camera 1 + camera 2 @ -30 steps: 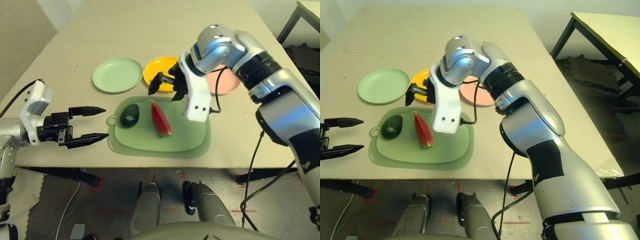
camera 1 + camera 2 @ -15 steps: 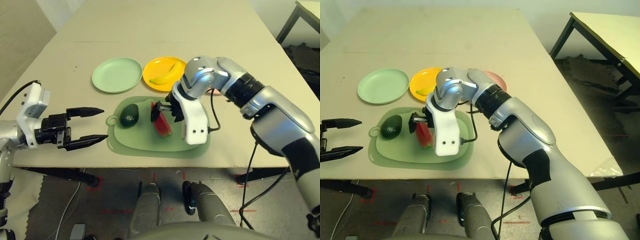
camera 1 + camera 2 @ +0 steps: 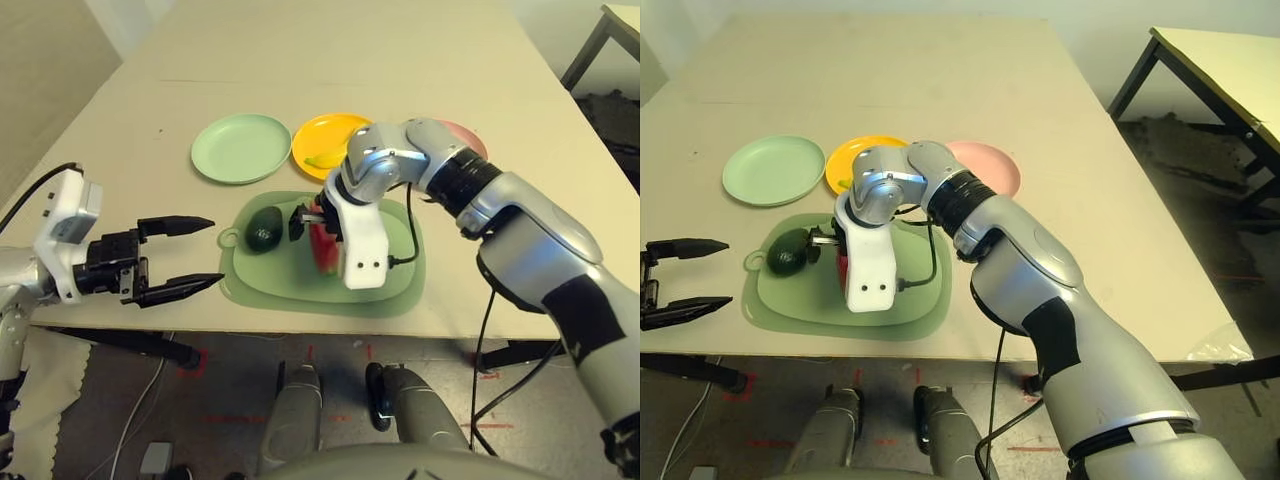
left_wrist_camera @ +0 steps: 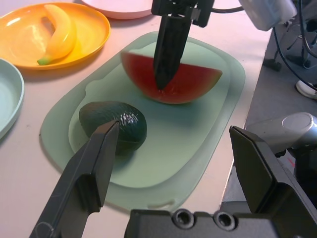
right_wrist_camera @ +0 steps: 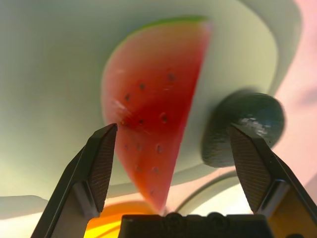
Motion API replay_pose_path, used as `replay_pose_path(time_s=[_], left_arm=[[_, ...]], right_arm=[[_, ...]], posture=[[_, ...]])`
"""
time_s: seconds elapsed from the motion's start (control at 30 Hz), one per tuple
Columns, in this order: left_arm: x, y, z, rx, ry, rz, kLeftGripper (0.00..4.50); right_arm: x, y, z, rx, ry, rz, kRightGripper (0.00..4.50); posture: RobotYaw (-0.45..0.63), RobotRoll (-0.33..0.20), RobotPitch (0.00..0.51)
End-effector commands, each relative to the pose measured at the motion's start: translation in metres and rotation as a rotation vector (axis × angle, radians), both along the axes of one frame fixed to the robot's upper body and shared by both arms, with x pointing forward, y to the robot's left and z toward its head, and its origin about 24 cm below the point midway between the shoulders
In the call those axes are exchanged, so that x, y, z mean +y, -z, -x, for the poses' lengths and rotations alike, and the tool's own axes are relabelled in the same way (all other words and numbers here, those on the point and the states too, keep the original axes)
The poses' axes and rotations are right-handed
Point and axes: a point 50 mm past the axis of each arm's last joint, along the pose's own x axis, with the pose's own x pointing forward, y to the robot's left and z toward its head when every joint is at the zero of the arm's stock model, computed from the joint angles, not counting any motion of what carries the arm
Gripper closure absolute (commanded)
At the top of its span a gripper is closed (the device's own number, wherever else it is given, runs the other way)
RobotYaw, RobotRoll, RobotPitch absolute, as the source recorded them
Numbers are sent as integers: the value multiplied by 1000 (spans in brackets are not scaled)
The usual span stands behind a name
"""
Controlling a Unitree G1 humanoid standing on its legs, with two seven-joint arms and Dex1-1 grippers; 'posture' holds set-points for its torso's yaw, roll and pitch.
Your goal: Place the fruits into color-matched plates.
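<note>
The fingers of my right gripper stop above the red watermelon wedge point(image 3: 324, 252) on the green mat point(image 3: 400, 288), so the gripper should move down before it closes on the wedge.
The red watermelon wedge point(image 3: 324, 252) with green rind lies on a large green mat point(image 3: 400, 288), beside the dark green avocado point(image 3: 264, 229). My right gripper point(image 3: 312, 218) is open and down over the wedge point(image 5: 148, 114), one finger on each side of it. The yellow banana point(image 3: 322, 159) lies in the yellow plate point(image 3: 345, 128). The mint green plate point(image 3: 240, 148) stands to its left and holds nothing. The pale pink plate point(image 3: 985, 166) stands to its right, behind my right arm. My left gripper point(image 3: 217, 251) hangs open at the table's front left, pointing at the mat.
The mat has a loop tab point(image 3: 229, 238) at its left end, close to the left fingertips. A cable point(image 3: 412, 235) loops from my right wrist over the mat. A second table point(image 3: 1230, 70) stands off to the right.
My right gripper has come from above the yellow plate down and toward me onto the mat, straddling the watermelon wedge. The banana now shows in the yellow plate. The left arm stayed put.
</note>
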Motion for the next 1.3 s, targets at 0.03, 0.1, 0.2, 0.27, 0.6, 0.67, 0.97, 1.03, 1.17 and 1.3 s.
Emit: replay_pose_path(time_s=[0.03, 0.1, 0.2, 0.27, 0.6, 0.67, 0.97, 1.03, 1.17, 1.3], left_arm=[[-3, -1, 2, -8, 2, 13, 0], [-4, -1, 2, -14, 1, 16, 0], [-5, -2, 1, -21, 0, 16, 0], [-5, -2, 1, -24, -1, 16, 0], [-9, 6, 4, -7, 19, 25, 0], [-10, 5, 2, -8, 21, 20, 0], [-7, 1, -9, -21, 42, -43, 0], [-9, 2, -9, -22, 68, -66, 0], [-13, 5, -9, -23, 115, -109, 0], [-12, 6, -12, -29, 120, -133, 0]], right_arm=[[0, 9, 0, -10, -11, 41, 48], [0, 12, -1, -8, -6, 49, 48], [-1, 16, -2, -1, 9, 62, 48], [-3, 19, -3, 12, 32, 77, 48], [-17, 39, -9, 121, 235, 173, 48], [-18, 39, -9, 128, 251, 182, 435], [-21, 38, -8, 171, 298, 195, 2351], [-23, 37, -8, 177, 306, 195, 2351], [-25, 37, -9, 192, 329, 196, 2351], [-27, 31, -11, 206, 356, 183, 2351]], posture=[[190, 0, 189], [193, 0, 191], [195, 0, 195], [195, 0, 196], [192, 0, 205], [189, 0, 207], [166, 0, 205], [161, 0, 205], [157, 0, 204], [140, 0, 202]])
